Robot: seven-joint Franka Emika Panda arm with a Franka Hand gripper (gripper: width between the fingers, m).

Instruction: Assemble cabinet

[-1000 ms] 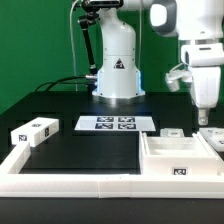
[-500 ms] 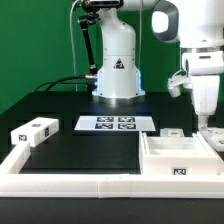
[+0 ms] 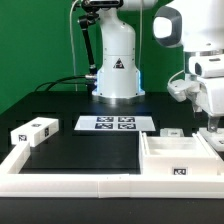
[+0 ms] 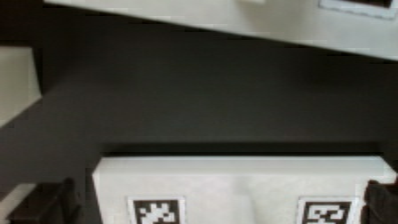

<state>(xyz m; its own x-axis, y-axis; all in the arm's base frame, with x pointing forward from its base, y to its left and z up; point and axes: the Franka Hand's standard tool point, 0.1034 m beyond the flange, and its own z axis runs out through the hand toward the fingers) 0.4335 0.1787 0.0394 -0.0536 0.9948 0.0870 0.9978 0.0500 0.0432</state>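
The robot's gripper needs to go lower before it closes on the handle area of the tagged white panel (image 4: pixel 242 194), because its open fingertips are above the handle area.
The cabinet body (image 3: pixel 178 160), a white open box with a tag on its front, lies at the exterior view's lower right. A smaller white tagged block (image 3: pixel 35 130) lies at the left. My gripper (image 3: pixel 213 128) hangs at the far right, just above a white part (image 3: pixel 213 141) behind the body. In the wrist view the gripper (image 4: pixel 217 206) is open, and its dark fingers (image 4: pixel 43 204) stand on either side of a white panel with two tags (image 4: pixel 238 182). The panel lies between the jaws; I cannot tell whether they touch it.
The marker board (image 3: pixel 118 124) lies in the middle, in front of the arm's white base (image 3: pixel 117 70). Long white border rails (image 3: pixel 70 184) run along the front and left. Another white tagged piece (image 4: pixel 231 22) shows farther off in the wrist view.
The arm has moved toward the exterior view's right and lowered, bringing the gripper down over the white part at the far right. The other parts have not moved.
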